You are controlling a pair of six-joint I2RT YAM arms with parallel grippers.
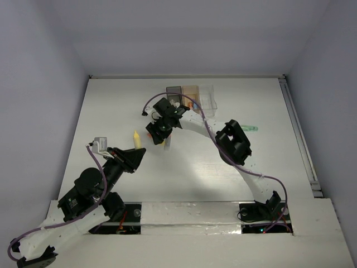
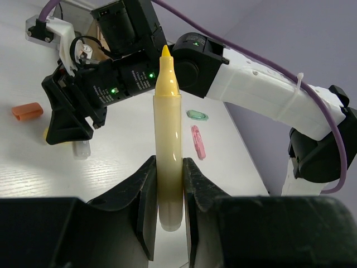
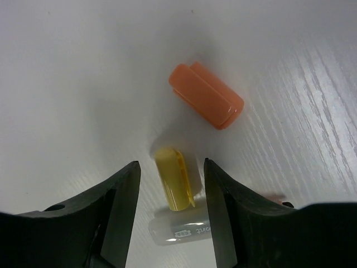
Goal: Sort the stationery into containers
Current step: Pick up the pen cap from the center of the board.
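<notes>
The yellow cap-like piece's narrow sides are between my right gripper's fingers, so closing now would hold it.
My left gripper (image 2: 169,190) is shut on a yellow marker (image 2: 167,128), which stands upright with its bare tip up; the marker (image 1: 136,138) and the left gripper (image 1: 136,152) sit left of centre on the table. My right gripper (image 3: 172,181) is open and hangs low over the table. A short yellow cap-like piece (image 3: 175,178) lies between its fingers, untouched. A whitish printed piece (image 3: 181,231) lies just right of the yellow one, and an orange piece (image 3: 206,96) lies to the left. The containers (image 1: 192,94) stand at the back: dark grey, orange, clear.
A mint green item (image 2: 197,115) and a pink item (image 2: 198,141) lie on the table beyond the right arm. The mint green item (image 1: 251,128) is right of the right arm's elbow. The right gripper (image 1: 162,135) is close to the left gripper.
</notes>
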